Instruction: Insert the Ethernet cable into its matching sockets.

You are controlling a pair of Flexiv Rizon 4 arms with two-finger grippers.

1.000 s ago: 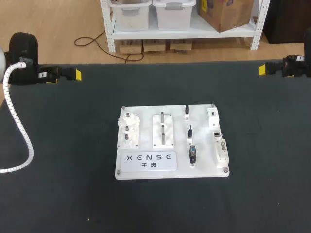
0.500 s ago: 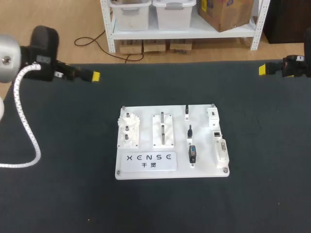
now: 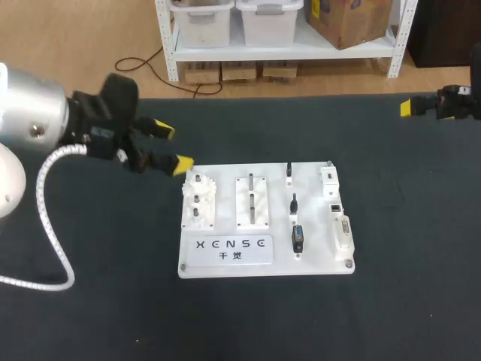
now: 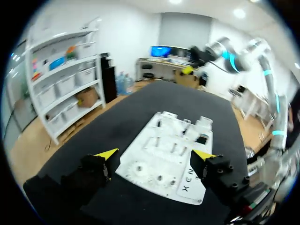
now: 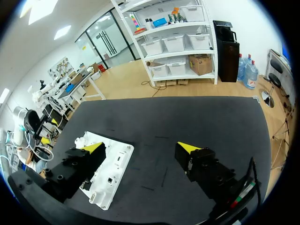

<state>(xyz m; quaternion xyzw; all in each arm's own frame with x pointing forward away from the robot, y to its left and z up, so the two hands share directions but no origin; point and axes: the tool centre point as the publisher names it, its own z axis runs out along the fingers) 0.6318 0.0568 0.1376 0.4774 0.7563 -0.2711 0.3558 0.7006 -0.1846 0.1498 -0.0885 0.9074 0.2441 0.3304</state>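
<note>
The Ethernet cable has to fit into the small black plug's matching socket, so the robot's right gripper will next grab the cable by its body (image 3: 294, 205).
A white practice board (image 3: 316, 226) lies in the middle of the black table. Near its right edge sits a small dark socket (image 3: 335, 206). Three small dark plugs stand in a column on it, the largest (image 3: 298, 238) at the front; I cannot tell which one is the Ethernet plug. My left gripper (image 3: 173, 146) hovers open and empty just off the board's far-left corner. In the left wrist view that gripper (image 4: 154, 154) has the board (image 4: 178, 140) ahead of it. My right gripper (image 5: 140, 147) is open and empty at the table's far-right edge, well to the right of the board (image 5: 117, 154).
The board also carries a white gear block (image 3: 199, 201), a block (image 3: 252, 200) with upright metal pins, a long white connector (image 3: 343, 233) and a label plate (image 3: 229, 250). Bare black mat (image 3: 113, 301) lies all around the board.
My left arm has swung in from the table's far-left edge toward the board's far-left corner, gripper still open. The right arm has not moved.
</note>
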